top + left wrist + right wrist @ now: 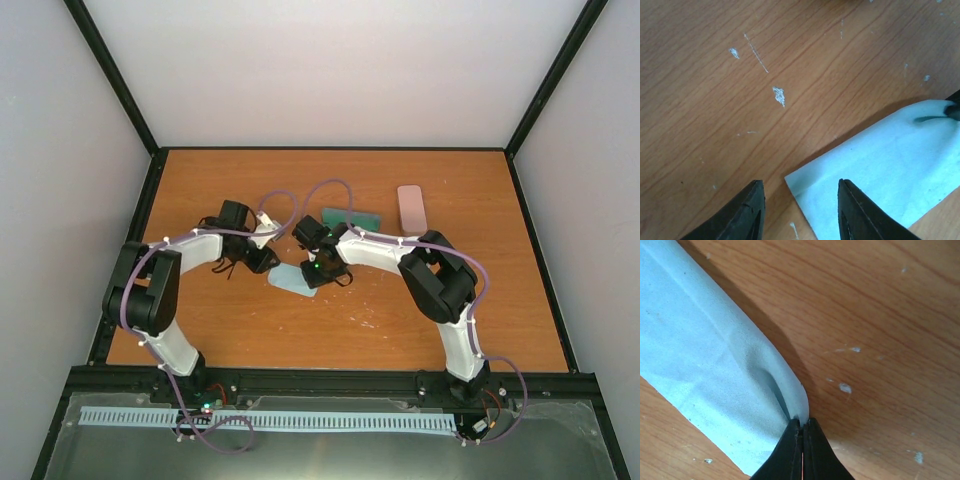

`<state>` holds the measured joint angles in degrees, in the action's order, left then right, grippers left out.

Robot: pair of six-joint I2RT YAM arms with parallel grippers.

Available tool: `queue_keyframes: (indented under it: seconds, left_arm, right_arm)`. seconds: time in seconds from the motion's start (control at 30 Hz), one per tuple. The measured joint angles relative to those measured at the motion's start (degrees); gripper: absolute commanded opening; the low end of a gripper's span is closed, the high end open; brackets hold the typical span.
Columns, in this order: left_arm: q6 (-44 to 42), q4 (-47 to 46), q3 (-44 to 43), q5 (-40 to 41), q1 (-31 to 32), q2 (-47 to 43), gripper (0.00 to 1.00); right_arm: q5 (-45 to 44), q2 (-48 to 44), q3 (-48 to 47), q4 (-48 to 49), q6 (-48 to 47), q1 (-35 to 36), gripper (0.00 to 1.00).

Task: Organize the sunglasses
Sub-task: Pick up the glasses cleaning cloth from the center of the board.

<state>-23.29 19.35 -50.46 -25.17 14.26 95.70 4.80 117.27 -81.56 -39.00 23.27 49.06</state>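
My left gripper needs to go lower before it closes on the cloth's corner (796,186). Its fingers are still above the cloth and the wood.
A light-blue cloth (288,280) lies on the wooden table (330,330) between my two grippers. My right gripper (801,432) is shut on one edge of the cloth (705,355) and lifts that edge into a fold; in the top view it (310,279) is at the cloth's right side. My left gripper (800,200) is open, low over the table, with a corner of the cloth (880,165) between its fingers (747,217); in the top view it (270,268) is at the cloth's left. Thin dark lines (229,268) under my left forearm may be the black sunglasses. The red pair is out of view.
A dark green case (352,217) lies just behind the right wrist. A pink case (411,207) stands further right at the back. Black frame posts and pale walls close in the table's sides and back.
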Motion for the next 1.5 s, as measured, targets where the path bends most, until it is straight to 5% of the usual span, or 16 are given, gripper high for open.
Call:
queue_keyframes:
  seconds: [0.47,1.1,1.5]
  left_arm:
    - [-3.28,1.05,-2.54,-0.72,0.07,4.22,0.41]
    - [-4.94,-1.07,-2.29,-2.54,1.29,6.6,0.01]
    - [-4.31,-0.87,-0.15,-4.33,1.62,4.92,0.01]
  right_arm:
    - [-1.42,0.11,-0.57,-1.49,-0.13,-0.17,0.03]
    - [-1.44,0.11,-0.57,-1.46,-0.09,-0.31,0.03]
    - [-3.54,0.11,-0.57,-1.44,0.2,-0.61,0.03]
